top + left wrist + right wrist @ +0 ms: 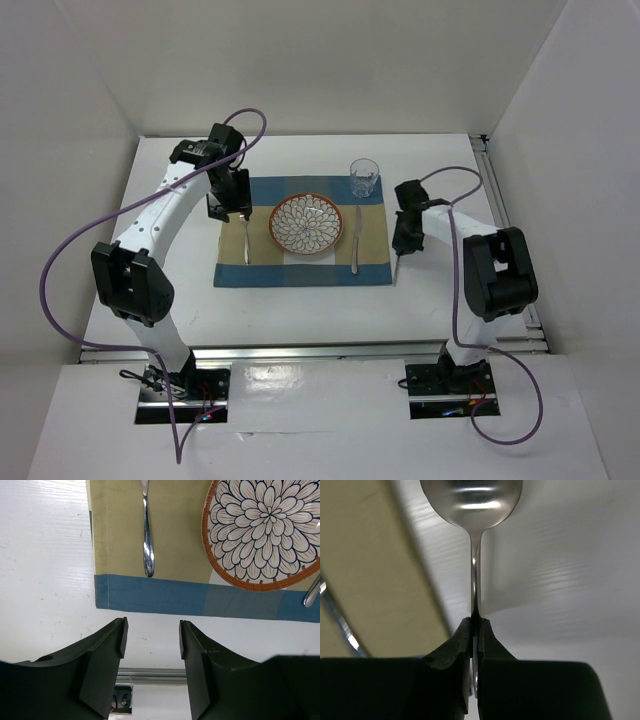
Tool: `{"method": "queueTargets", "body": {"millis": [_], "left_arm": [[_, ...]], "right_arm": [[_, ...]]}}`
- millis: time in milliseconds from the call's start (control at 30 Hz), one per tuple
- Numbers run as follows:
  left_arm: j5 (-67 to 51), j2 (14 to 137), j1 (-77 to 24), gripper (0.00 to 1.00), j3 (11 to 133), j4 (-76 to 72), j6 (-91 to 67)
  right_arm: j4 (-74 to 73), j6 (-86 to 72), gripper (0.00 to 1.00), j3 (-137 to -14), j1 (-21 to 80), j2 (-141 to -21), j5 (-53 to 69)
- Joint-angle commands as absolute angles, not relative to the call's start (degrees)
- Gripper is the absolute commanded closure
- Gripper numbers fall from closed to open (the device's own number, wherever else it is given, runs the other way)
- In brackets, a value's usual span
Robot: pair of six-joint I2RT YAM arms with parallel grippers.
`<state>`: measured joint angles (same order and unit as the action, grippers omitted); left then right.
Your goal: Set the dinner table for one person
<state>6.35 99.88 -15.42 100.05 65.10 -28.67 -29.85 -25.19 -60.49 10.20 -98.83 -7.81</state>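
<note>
The spoon (475,580) is short of the mat's free part beside the knife. My right gripper needs to move the spoon about 9 cm to the left and about 4 cm outward, to that part of the mat, before opening.
The white dinner table (150,290) carries a blue-and-tan checked placemat (300,262). On the mat stand a flower-patterned plate (306,224), a fork (246,240) to its left and a knife (354,240) to its right. A clear glass (364,177) stands at the mat's far right corner. My right gripper (402,245) hovers just off the mat's right edge, shut on the handle of a spoon (475,580), whose bowl points away from the jaws (476,625). My left gripper (151,637) hangs open and empty above the mat's left side, near the fork (147,540).
A metal rail (300,350) runs along the table's near edge, another along the right side (505,200). White walls close in the far and side edges. Purple cables loop from both arms. The plate (265,530) and the end of the knife's handle (312,592) show in the left wrist view.
</note>
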Motion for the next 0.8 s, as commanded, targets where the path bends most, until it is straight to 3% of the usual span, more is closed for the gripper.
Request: {"method": "queueTargets", "body": {"millis": [0, 700, 767], "left_arm": [[7.65, 96.77, -15.29, 0.38, 100.55, 65.13, -29.00], [7.82, 93.96, -15.29, 0.38, 98.35, 65.13, -29.00], [7.82, 93.96, -15.29, 0.38, 97.82, 65.13, -29.00]], "right_arm": [[-31.99, -25.13, 1.00, -64.41, 15.63, -95.10, -8.96], [-35.77, -24.61, 1.00, -81.29, 23.47, -113.01, -8.35], [-36.55, -24.61, 0.87, -82.87, 23.47, -114.16, -9.05]]}}
